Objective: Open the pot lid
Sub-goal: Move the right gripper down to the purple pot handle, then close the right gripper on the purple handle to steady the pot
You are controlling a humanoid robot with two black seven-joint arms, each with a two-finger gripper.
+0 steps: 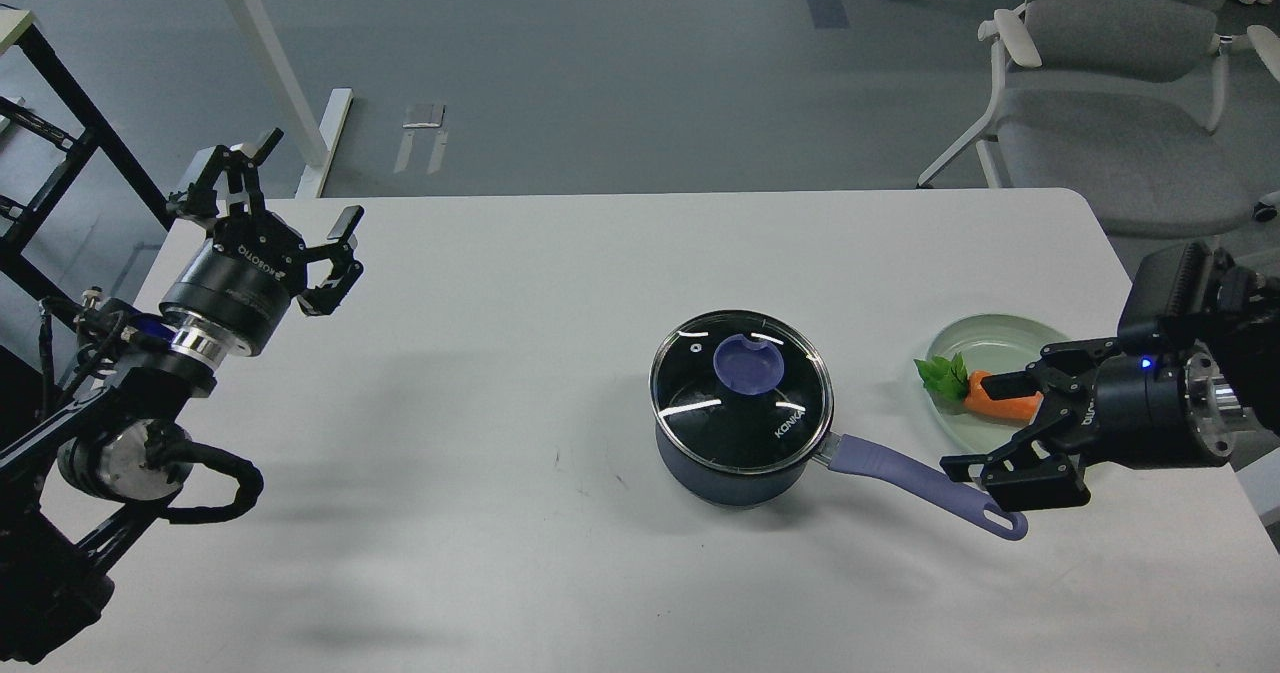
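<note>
My right gripper grabs the pot (700, 468) by its lavender handle's end (978, 509) next. That would hold the pot steady while the lid comes off.
The dark navy pot (700, 468) stands right of the table's middle, its lavender handle (920, 481) pointing right and toward me. The clear glass lid (790, 423) with its metal rim lies flat on the pot, with the purple knob (749, 364) at its centre and "KONKA" lettering near the handle. My right gripper (985, 428) is open and empty just right of the handle's end, in front of the plate. Its lower finger is close over the handle's tip. My left gripper (305, 188) is open and empty, raised over the table's far left corner.
A pale green glass plate (985, 338) sits at the right with a toy carrot (1005, 405) with green leaves (942, 376) on it. A grey chair (1110, 73) stands beyond the white table's (520, 353) right corner. A white desk leg (270, 63) stands behind the far-left corner.
</note>
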